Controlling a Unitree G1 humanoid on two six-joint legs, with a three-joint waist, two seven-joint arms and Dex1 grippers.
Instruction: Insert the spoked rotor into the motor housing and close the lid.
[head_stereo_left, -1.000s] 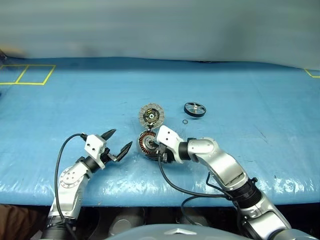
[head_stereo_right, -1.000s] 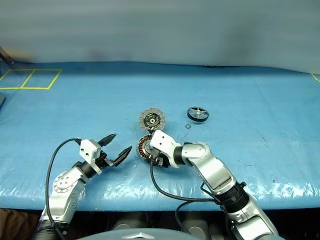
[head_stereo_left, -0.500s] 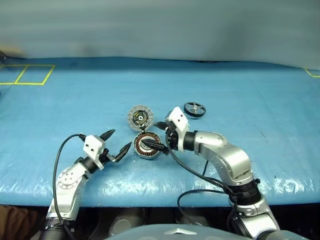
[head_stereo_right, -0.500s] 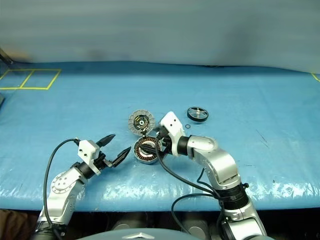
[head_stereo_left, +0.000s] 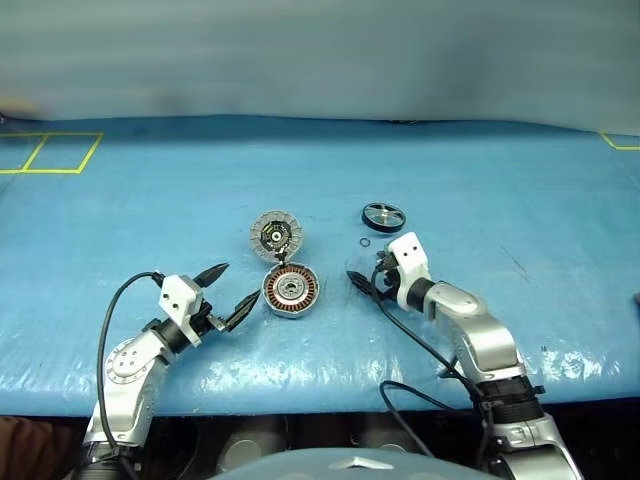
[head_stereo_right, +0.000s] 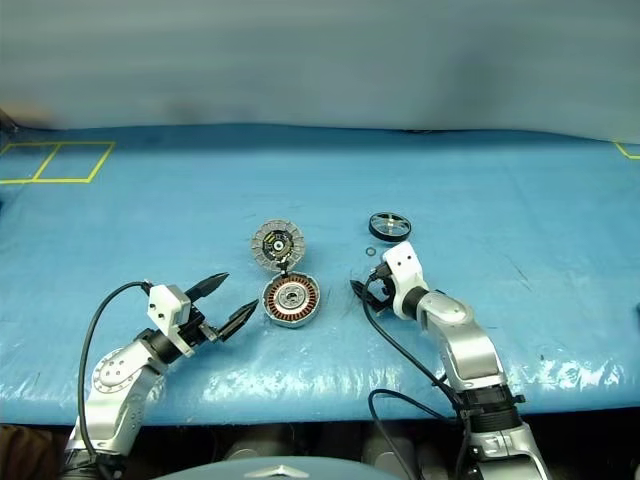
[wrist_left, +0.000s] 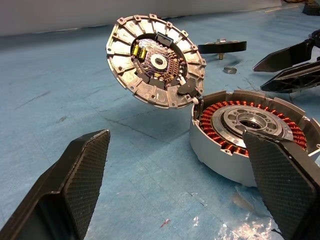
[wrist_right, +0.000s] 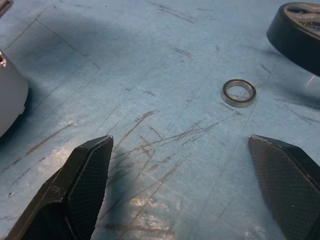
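Note:
My right gripper grabs the silver ring by its rim (head_stereo_left: 365, 242) next, to fit the small bearing into the motor housing's centre (head_stereo_left: 291, 286).
The motor housing (head_stereo_left: 291, 290) lies flat on the blue mat, its copper windings showing around a silver centre. Its hinged lid (head_stereo_left: 275, 235) stands tilted open behind it, pale inner face showing. The spoked rotor (head_stereo_left: 384, 216) rests on the mat further back and to the right, with a small ring (head_stereo_left: 366, 243) in front of it. My left gripper (head_stereo_left: 240, 282) is open just left of the housing (wrist_left: 250, 130), holding nothing. My right gripper (head_stereo_left: 365, 278) is open and empty to the right of the housing, a short gap away. The small ring (wrist_right: 239, 92) lies ahead of its fingers.
The blue mat (head_stereo_left: 150, 210) stretches wide on both sides. Yellow tape squares (head_stereo_left: 50, 152) mark its far left corner. The table's front edge runs just below both arms.
My right gripper let go at the housing, opened wide and drew back to the right. The housing slid a little left and now lies flat. The left gripper stayed where it was.

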